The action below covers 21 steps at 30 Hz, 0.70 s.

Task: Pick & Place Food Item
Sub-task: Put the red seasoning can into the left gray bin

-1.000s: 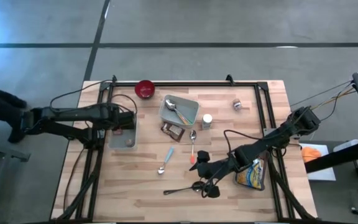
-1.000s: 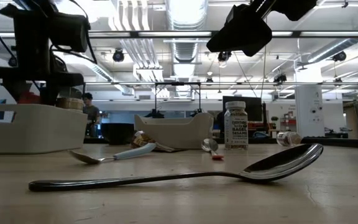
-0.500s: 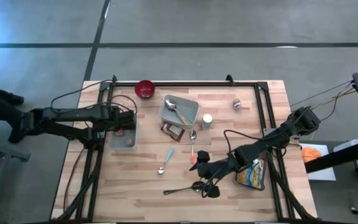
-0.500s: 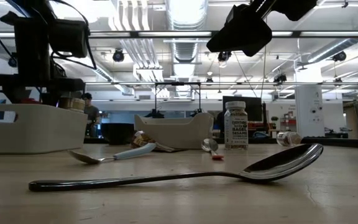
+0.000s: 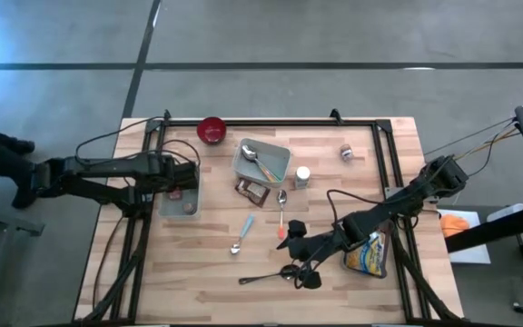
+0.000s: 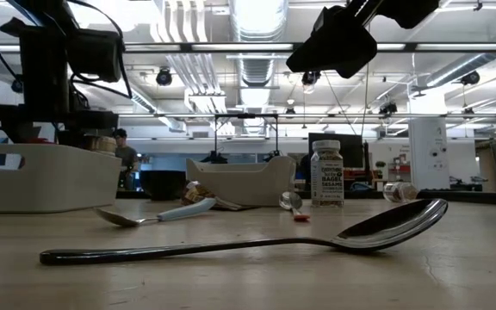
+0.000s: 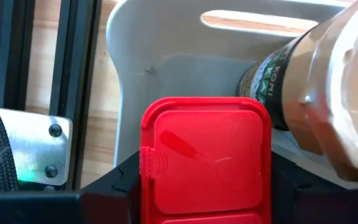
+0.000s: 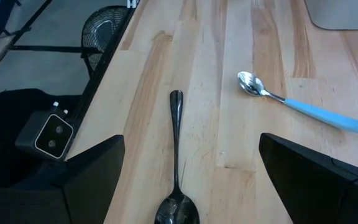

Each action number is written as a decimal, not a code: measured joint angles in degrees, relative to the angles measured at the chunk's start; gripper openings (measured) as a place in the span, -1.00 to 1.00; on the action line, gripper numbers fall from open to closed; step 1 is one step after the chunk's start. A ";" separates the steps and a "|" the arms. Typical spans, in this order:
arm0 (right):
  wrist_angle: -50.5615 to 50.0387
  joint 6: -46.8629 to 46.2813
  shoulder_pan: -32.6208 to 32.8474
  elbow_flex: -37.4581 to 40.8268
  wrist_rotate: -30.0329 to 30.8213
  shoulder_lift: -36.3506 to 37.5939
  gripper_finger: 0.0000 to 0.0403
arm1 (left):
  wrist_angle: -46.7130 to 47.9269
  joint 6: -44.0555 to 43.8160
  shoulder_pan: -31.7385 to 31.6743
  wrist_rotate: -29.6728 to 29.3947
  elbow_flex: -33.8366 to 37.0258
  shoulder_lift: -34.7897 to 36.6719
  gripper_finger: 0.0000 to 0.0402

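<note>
The red pack (image 7: 206,162) is low inside the grey bin's sides in the left wrist view, so it is time for my left gripper to release it now.
A red flat pack with a hinged lid (image 7: 207,155) sits between the fingers of my left gripper (image 7: 207,190) (image 5: 178,186). It hangs over the grey bin (image 7: 135,37) (image 5: 164,209) at the table's left. A brown bottle with a dark label (image 7: 316,93) stands upright in that bin. My right gripper (image 8: 188,168) (image 5: 302,254) stands open above the black spoon (image 8: 176,143) (image 5: 266,277) near the front edge and touches nothing. My left gripper pinches the red pack by its two opposite side edges (image 7: 144,186), one finger on each. The fingers come from above, pointing steeply down. The pack's lid face is turned toward the wrist camera. It hangs clear over the bin's inside, beside the bottle.
A second grey bin (image 5: 261,162) with spoons stands mid-table. Around it are a red bowl (image 5: 212,130), a white bottle (image 5: 302,177), a brown wrapper (image 5: 254,189), a blue-handled spoon (image 5: 243,234) and an orange-handled spoon (image 5: 281,213). A snack bag (image 5: 369,254) lies at the right.
My left gripper has sunk a little toward the grey bin with the red pack and rolled slightly, then kept still. The pack stays in its fingers.
</note>
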<state>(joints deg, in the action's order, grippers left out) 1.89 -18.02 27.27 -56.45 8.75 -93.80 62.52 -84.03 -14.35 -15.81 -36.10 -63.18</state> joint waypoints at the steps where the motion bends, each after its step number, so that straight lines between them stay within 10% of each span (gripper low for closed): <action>1: 0.00 0.02 0.00 0.00 0.00 0.00 0.84 | 0.00 -0.02 0.00 0.00 0.02 0.00 -0.01; 21: -0.02 0.02 0.26 -0.01 0.01 0.00 0.84 | -0.11 1.62 0.00 1.92 0.02 0.07 0.79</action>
<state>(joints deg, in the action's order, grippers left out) 1.87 -18.00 27.53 -56.45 8.76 -93.80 62.41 -82.41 -14.35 -13.89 -36.07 -63.11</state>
